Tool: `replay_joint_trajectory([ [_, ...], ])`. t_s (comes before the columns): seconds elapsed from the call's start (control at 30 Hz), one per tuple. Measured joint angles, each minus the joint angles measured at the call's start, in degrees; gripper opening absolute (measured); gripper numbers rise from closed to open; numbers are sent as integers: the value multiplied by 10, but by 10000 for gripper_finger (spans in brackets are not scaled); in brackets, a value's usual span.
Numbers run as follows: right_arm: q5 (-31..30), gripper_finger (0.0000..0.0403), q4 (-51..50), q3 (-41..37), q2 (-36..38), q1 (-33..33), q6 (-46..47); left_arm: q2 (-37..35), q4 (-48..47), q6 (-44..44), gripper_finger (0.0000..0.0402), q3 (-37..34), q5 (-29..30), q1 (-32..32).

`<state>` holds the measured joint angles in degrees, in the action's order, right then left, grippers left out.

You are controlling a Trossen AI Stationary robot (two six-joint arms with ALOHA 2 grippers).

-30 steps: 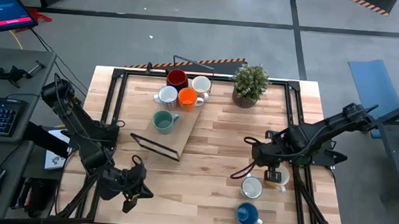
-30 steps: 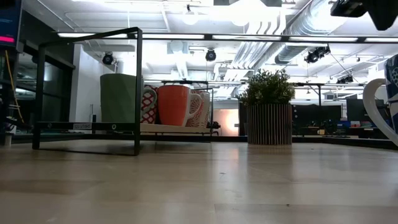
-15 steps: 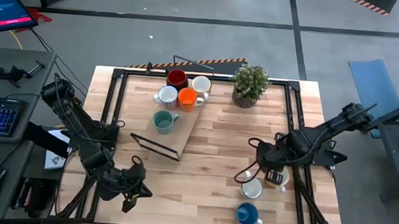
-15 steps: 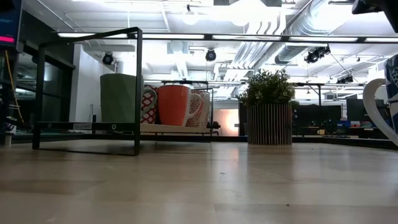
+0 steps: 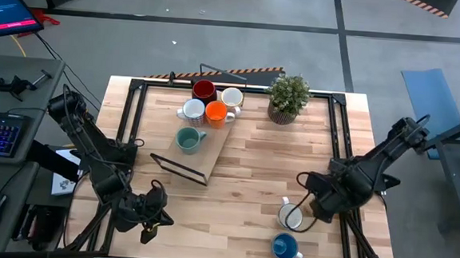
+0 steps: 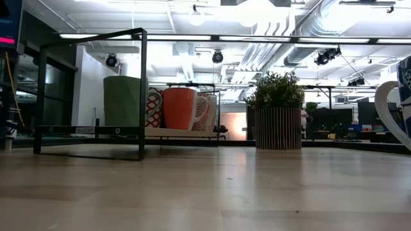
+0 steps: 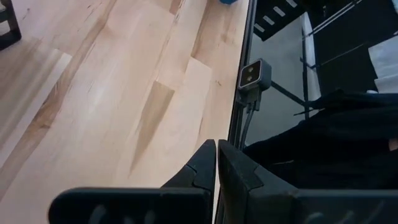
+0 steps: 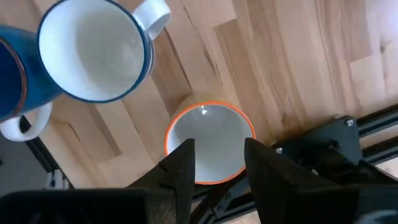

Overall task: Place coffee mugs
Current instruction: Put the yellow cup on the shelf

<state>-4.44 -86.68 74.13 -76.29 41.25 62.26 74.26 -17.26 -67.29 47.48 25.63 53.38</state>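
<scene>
I will next use my right gripper to place the tan mug on the wooden board, and I will grab the mug by its orange rim point(image 8: 217, 182) for that.
My right gripper point(image 8: 217, 167) is open and points down over a tan mug point(image 8: 208, 142) with an orange rim that stands upright near the table's right edge. Its fingers sit over the rim's two sides, and I see no touch. My right arm hides that mug in the high view. Beside it stand a white-lined blue mug point(image 5: 291, 217) and a blue mug point(image 5: 285, 246). Dark red point(image 5: 204, 89), white point(image 5: 232, 97), patterned white point(image 5: 192, 109), orange point(image 5: 217, 112) and teal-green point(image 5: 187, 139) mugs stand on a wooden board at the back. My left gripper point(image 7: 216, 167) is shut at the near left edge, touching nothing.
A black wire frame point(image 5: 181, 168) stands at the board's near end. A potted plant point(image 5: 287, 98) stands at the back, right of the mugs. A black rail point(image 5: 343, 136) runs along the table's right side. Bare wood lies in the middle point(image 5: 242, 186).
My right arm has swung toward the table's near right corner, and its gripper has gone from beside the white-lined mug to over the tan mug by the rail. In the low view the dark arm part at the top right has left the picture. The mugs have stayed put.
</scene>
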Motion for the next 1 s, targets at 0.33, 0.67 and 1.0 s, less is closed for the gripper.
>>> replay_joint_trajectory([
  [0.33,-30,119,-3,-30,-1,42,22,0,-33,0,7,0,0,1],
  [0.67,13,119,33,-155,-2,42,18,0,-33,-2,7,0,0,0],
  [1.0,11,119,134,-243,-1,41,33,0,-33,-2,7,0,0,0],
])
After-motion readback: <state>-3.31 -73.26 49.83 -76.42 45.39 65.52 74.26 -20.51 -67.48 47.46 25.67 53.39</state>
